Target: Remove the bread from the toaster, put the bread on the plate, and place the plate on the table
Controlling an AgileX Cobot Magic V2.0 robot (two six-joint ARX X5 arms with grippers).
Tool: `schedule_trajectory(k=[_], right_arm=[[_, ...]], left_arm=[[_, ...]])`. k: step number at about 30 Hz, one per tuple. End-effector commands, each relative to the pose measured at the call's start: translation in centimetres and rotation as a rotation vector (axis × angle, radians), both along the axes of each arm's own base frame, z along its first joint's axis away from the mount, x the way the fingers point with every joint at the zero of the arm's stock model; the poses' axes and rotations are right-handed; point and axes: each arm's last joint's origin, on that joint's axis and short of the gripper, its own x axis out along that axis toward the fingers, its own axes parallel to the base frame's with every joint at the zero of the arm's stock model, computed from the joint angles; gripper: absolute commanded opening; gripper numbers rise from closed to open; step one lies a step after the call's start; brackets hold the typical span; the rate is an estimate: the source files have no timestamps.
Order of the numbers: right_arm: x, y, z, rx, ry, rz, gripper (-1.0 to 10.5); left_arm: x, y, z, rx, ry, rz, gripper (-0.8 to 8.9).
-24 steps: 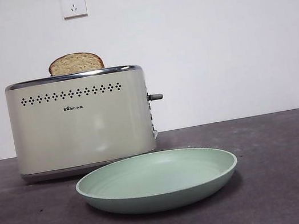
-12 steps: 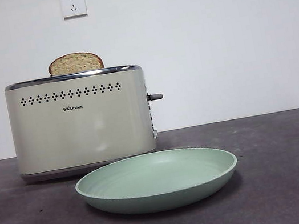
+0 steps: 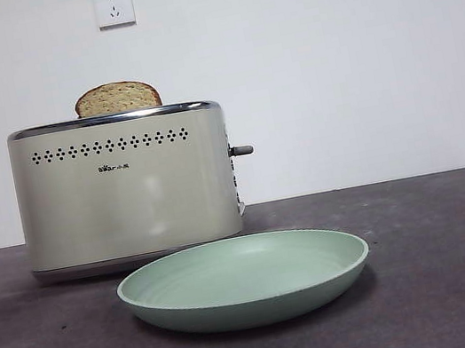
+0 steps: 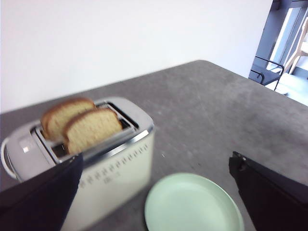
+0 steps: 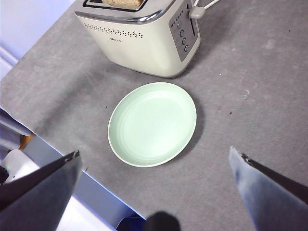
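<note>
The toaster's slot closes in the rest of the slice of bread, so my left gripper should next grab the slice by its exposed top part (image 3: 116, 96) (image 4: 94, 126) to take it out.
The cream toaster (image 3: 125, 188) stands at the left of the table (image 3: 449, 280). A slice of bread (image 3: 117, 98) sticks out of its top; the left wrist view shows two slices (image 4: 91, 127) side by side in the slots of the toaster (image 4: 113, 180). The mint-green plate (image 3: 244, 280) lies empty on the table in front of the toaster. My left gripper (image 4: 154, 192) is open, above the toaster and the plate (image 4: 192, 204). My right gripper (image 5: 154, 185) is open, high above the plate (image 5: 153, 122) and toaster (image 5: 144, 38). Neither gripper shows in the front view.
A grey lever (image 3: 242, 150) sticks out of the toaster's right side. A white wall with a socket (image 3: 114, 6) stands behind. The table's front edge (image 5: 72, 168) shows in the right wrist view.
</note>
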Motion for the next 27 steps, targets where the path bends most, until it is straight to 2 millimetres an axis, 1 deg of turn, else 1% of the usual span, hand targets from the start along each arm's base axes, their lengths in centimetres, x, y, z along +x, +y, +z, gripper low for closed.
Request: schedule_trajectory(k=[1,5,9,12,16,19,21,24,27], right_arm=[[0.1,0.0,0.1,-0.001,-0.003,0.001,6.9],[0.4,0.1,0.0,-0.002,0.005,0.001,6.9],[0.6,0.1,-0.1,-0.003,0.013,0.001,6.9],[0.8,0.1,-0.2,-0.003,0.021,0.002,6.9],[1.1,0.1,-0.3,-0.004,0.033,0.002,6.9],[1.4,0.1,-0.4,-0.005,0.040,0.002,6.9],[1.4,0.2,-0.4,-0.006,0.044,0.002,6.9],[1.6,0.2,-0.5,-0.006,0.049,0.002,6.9],[1.7,0.2,-0.5,-0.007,0.054,0.001,6.9]], left_arm=[[2.6,-0.1,-0.1,0.027,-0.036,-0.008,6.33],[6.7,-0.2,-0.8,0.038,-0.061,-0.011,6.33],[10.8,-0.4,-2.0,0.038,-0.074,-0.015,6.32],[13.1,-0.8,-3.1,0.047,-0.085,-0.031,6.26],[15.8,-1.6,-4.7,0.084,-0.115,-0.053,6.25],[17.5,-2.2,-5.8,0.136,-0.129,-0.035,6.25],[18.6,-2.7,-6.2,0.167,-0.125,-0.031,6.25],[20.6,-3.2,-6.4,0.169,-0.111,-0.045,6.25],[22.1,-3.7,-6.5,0.170,-0.084,-0.060,6.25]])
